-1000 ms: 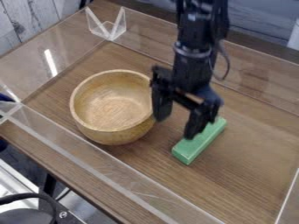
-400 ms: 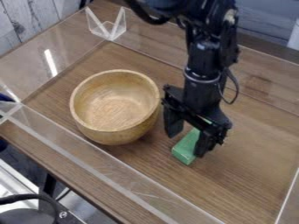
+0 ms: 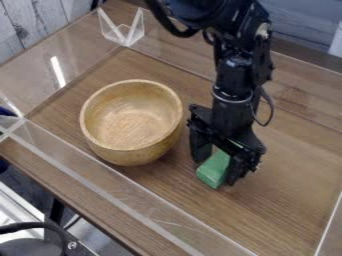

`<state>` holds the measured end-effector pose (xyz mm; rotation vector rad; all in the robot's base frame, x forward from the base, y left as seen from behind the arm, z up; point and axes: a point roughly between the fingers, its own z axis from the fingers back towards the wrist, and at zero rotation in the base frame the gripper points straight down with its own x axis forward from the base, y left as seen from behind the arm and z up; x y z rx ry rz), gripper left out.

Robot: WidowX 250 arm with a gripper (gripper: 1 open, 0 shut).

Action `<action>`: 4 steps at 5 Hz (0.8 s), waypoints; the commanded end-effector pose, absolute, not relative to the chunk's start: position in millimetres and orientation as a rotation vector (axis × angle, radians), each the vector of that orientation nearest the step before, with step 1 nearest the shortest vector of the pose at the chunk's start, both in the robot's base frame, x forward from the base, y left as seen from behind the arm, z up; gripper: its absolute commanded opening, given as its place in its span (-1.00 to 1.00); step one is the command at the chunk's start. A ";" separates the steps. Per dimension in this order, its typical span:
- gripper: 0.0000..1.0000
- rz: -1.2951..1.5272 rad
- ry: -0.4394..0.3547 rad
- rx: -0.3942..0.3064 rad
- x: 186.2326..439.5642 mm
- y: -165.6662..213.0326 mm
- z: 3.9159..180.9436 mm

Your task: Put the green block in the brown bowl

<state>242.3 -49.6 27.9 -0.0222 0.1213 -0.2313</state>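
Observation:
My gripper will next pick up the green block by its middle (image 3: 221,160), to put it in the brown bowl (image 3: 132,121).
The green block (image 3: 214,171) lies on the wooden table to the right of the brown bowl (image 3: 132,121), only its near end showing. My gripper (image 3: 221,163) points straight down over the block, open, with one black finger on each side of it and low near the table. The far part of the block is hidden behind the fingers. The bowl sits upright and holds nothing.
Clear acrylic walls (image 3: 80,170) ring the wooden tabletop (image 3: 281,190). A small clear stand (image 3: 122,28) sits at the back left corner. Bare wood lies to the right of and in front of the block.
The gripper has sunk down over the green block and shifted a little toward the front right, its open fingers now straddling the block. Bowl and block have not moved.

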 end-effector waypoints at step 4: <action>1.00 -0.219 0.066 -0.044 253.8 -47.3 37.6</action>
